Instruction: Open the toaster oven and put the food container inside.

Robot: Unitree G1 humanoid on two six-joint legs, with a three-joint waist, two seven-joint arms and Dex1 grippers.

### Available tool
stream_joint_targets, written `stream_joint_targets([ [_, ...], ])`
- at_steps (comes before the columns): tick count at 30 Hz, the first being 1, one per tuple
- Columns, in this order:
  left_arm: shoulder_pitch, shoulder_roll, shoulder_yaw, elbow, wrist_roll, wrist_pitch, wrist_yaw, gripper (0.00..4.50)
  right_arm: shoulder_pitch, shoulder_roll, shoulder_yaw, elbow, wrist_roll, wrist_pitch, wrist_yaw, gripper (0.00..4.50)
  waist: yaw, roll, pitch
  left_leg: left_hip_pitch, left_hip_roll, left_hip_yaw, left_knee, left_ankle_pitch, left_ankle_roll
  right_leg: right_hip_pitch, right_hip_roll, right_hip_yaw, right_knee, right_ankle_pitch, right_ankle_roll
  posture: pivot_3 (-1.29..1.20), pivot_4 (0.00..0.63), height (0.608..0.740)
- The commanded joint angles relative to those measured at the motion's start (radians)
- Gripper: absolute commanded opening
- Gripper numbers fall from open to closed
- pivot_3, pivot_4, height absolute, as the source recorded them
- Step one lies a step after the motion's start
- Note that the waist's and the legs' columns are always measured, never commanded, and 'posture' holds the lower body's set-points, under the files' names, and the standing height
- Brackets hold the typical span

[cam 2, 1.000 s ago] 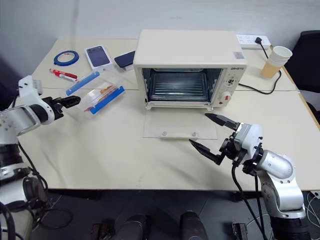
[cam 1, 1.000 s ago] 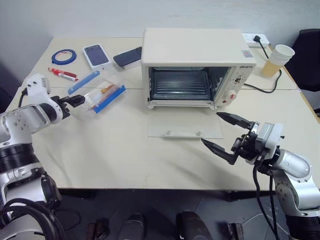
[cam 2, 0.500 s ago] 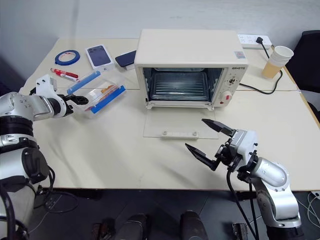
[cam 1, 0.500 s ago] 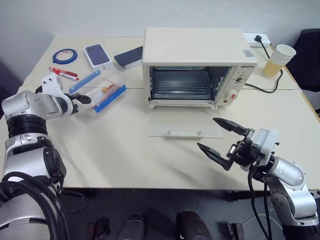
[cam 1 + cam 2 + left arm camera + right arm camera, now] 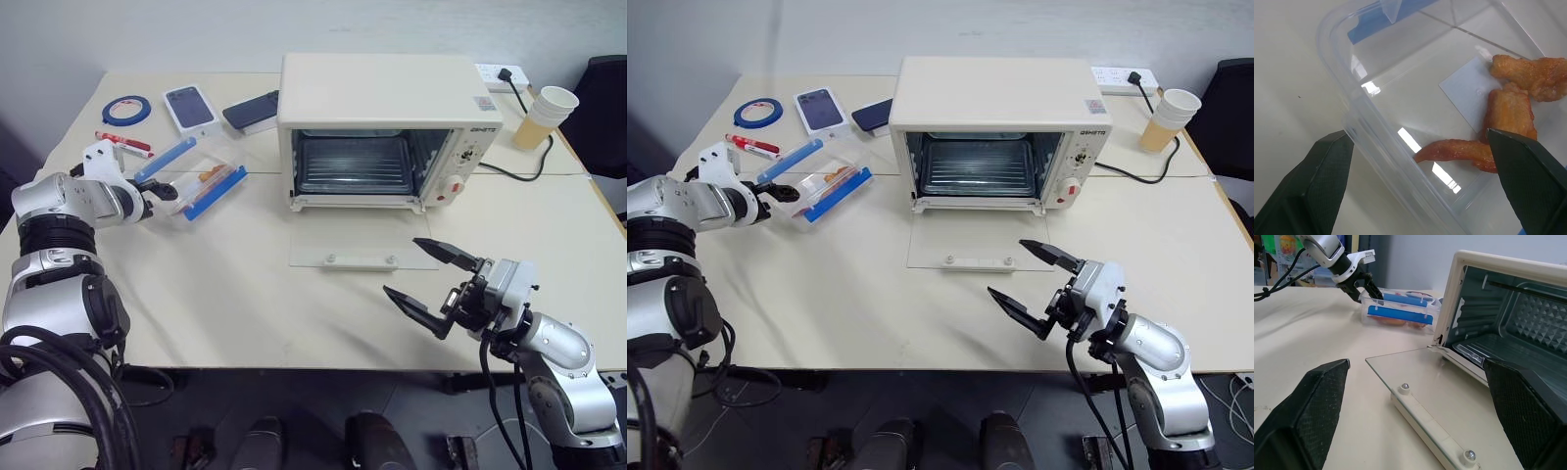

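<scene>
The fingers of my left gripper straddle the container's near side, so closing now would catch it, and it is time to close on the clear food container [image 5: 201, 181].
The cream-white toaster oven [image 5: 387, 98] stands at the back middle of the table. Its glass door [image 5: 362, 250] lies open and flat in front of it, and the cavity [image 5: 1520, 333] is empty. The clear food container [image 5: 201, 181] with blue clip strips rests on the table left of the oven, with orange-brown food pieces [image 5: 1508, 110] inside. My left gripper [image 5: 167, 190] is open at the container's near end, and its fingers [image 5: 1327, 171] straddle that end. My right gripper [image 5: 402, 266] hangs open over the table in front of the door, holding nothing.
At the back left lie a blue tape ring [image 5: 125, 109], a red marker [image 5: 122, 145], a white phone box [image 5: 188, 106] and a dark phone [image 5: 250, 110]. A paper cup [image 5: 549, 113], a power strip [image 5: 502, 75] and a cable sit at the back right.
My left arm has folded in and its gripper has edged forward to the container's end. The right gripper has sunk a little toward the table's front edge. Both stay open.
</scene>
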Motion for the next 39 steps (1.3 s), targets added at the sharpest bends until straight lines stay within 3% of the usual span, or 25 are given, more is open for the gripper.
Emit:
stream_joint_targets([
  [1,-0.017,0.025,-0.001,-0.008,0.013,-0.018,-0.012,4.01,-0.014,0.003,-0.01,-0.021,0.003,-0.022,0.0,4.5,0.0,0.0,0.0,0.0,0.0,0.0,0.0,0.0,0.0,0.0,0.0,0.0,0.0,0.0,0.0,0.0,0.15,0.74],
  [17,-0.008,0.074,0.036,-0.008,0.021,-0.019,0.017,0.3,-0.024,0.007,0.0,-0.018,-0.008,-0.012,-0.004,4.5,-0.004,0.0,0.0,0.0,0.0,0.0,0.003,0.0,0.0,-0.001,0.0,0.0,0.001,0.0,0.0,0.0,0.15,0.74],
  [23,-0.014,0.158,0.011,-0.006,0.041,-0.033,-0.037,0.3,-0.017,0.008,0.0,-0.017,-0.008,-0.015,-0.002,4.5,-0.002,0.0,0.0,0.0,0.0,0.0,0.003,0.0,0.0,-0.001,0.0,0.0,0.001,0.0,0.0,0.0,0.15,0.74],
  [29,-0.041,0.245,-0.165,-0.173,0.047,0.137,-0.343,0.3,0.013,-0.021,-0.034,-0.005,0.0,-0.017,0.023,4.5,0.003,0.0,0.0,-0.002,-0.001,-0.001,0.002,0.0,0.0,-0.001,0.0,0.0,0.002,0.0,0.0,0.0,0.15,0.74],
  [35,0.035,0.217,-0.225,-0.514,-0.021,0.405,-0.419,0.3,0.05,-0.054,-0.09,0.013,0.005,-0.017,0.038,4.5,0.008,0.0,0.0,-0.004,-0.002,-0.004,0.005,0.0,0.0,-0.001,0.0,0.001,0.002,0.0,0.0,0.0,0.15,0.74],
  [39,0.1,0.115,-0.182,-0.794,-0.075,0.612,-0.37,0.3,0.104,-0.07,-0.145,0.005,0.012,-0.012,0.039,4.5,0.008,0.0,0.0,-0.004,-0.002,-0.004,0.004,0.0,0.0,0.0,-0.001,0.003,0.003,0.0,0.0,0.0,0.15,0.74],
])
